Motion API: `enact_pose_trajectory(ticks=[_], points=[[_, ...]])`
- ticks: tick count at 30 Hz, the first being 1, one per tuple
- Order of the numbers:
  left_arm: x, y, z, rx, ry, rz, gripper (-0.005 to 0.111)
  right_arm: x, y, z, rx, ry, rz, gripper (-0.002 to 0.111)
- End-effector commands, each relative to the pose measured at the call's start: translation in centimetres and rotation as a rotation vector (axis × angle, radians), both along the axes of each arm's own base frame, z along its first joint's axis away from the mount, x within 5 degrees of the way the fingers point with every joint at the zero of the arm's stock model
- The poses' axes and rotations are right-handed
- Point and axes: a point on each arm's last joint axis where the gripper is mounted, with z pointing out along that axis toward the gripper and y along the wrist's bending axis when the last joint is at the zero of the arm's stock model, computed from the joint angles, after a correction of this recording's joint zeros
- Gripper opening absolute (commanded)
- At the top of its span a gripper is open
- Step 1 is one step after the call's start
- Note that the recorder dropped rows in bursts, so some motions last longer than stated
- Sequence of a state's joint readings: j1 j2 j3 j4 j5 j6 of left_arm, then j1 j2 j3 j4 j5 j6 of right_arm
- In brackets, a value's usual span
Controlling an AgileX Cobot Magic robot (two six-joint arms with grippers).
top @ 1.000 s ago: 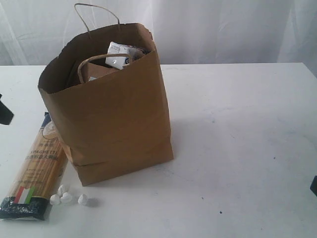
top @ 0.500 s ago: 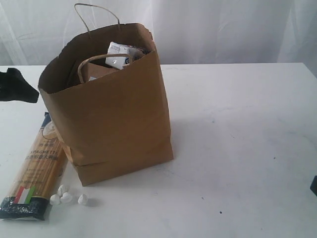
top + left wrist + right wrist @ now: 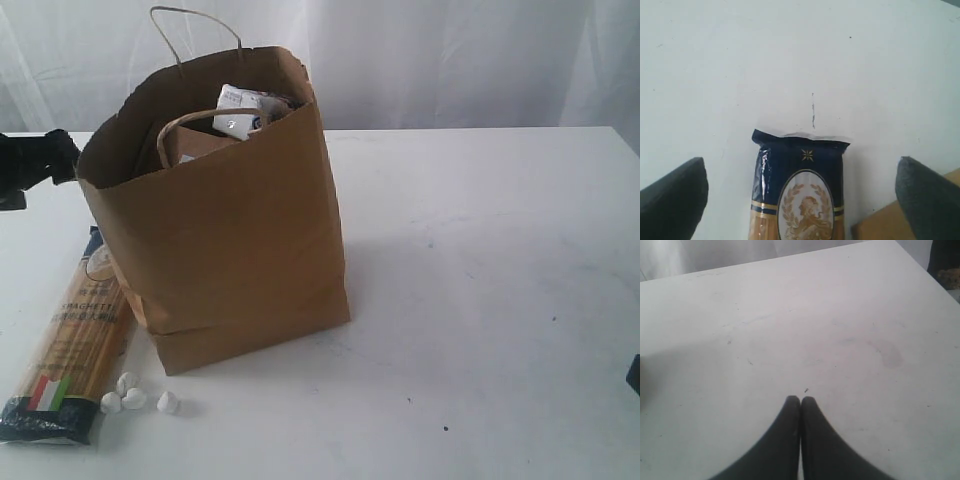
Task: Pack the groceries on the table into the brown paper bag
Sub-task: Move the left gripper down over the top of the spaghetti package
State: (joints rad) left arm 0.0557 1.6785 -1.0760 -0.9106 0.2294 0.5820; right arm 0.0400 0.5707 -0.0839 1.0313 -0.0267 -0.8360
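Note:
My left gripper grabs the packet by its dark-blue end with the emblem [image 3: 799,165] next, to pack the spaghetti into the bag.
The brown paper bag [image 3: 230,220] stands upright on the table [image 3: 480,280], and a small white-blue carton [image 3: 243,108] pokes up inside it. Left of the bag the long spaghetti packet [image 3: 75,335] lies flat, with small white lumps [image 3: 133,397] by its near end. My left gripper [image 3: 40,160] hovers at the far left, level with the bag's rim. In the left wrist view it [image 3: 800,162] is open, straddling the packet's dark-blue end [image 3: 800,195] from above without touching. My right gripper [image 3: 800,400] is shut on nothing over bare table. Bottle, pouch and jars are hidden.
A corner of the bag [image 3: 885,225] shows beside one left fingertip [image 3: 927,197]. The bag's twisted handles [image 3: 195,30] stick up above its rim. A white curtain hangs behind the table. A dark bit of the right arm [image 3: 634,375] sits at the right edge.
My left gripper has come in from the left edge and travelled rightward and toward the back, sinking a little, toward the bag's left rim. The bag, packet, lumps and right gripper have not moved.

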Motion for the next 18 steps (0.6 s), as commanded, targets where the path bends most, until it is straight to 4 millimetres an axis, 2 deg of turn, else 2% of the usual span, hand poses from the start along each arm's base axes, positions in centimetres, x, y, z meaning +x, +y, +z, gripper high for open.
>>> enact_pose_trajectory(ticks=[1,4,7,12,18], points=[[-0.3,-1.5,-1.3,0.094,0.007,-0.258,0.105,0.0,0.0,-0.1,-0.002,0.005,0.000,0.000],[0.1,-2.9,-2.6,0.180,0.007,-0.315,0.105,0.0,0.0,-0.1,-0.003,0.003,-0.003,0.000],[0.2,-3.6,-2.9,0.208,0.001,-0.333,0.105,0.0,-0.2,0.0,-0.009,-0.006,-0.016,0.000],[0.5,-3.8,-3.4,0.290,-0.016,-0.351,0.105,0.0,-0.2,0.0,-0.009,-0.006,-0.016,0.000],[0.8,-4.0,-5.6,0.279,0.044,-0.350,0.105,0.0,-0.1,-0.1,-0.008,-0.005,-0.014,0.000]])
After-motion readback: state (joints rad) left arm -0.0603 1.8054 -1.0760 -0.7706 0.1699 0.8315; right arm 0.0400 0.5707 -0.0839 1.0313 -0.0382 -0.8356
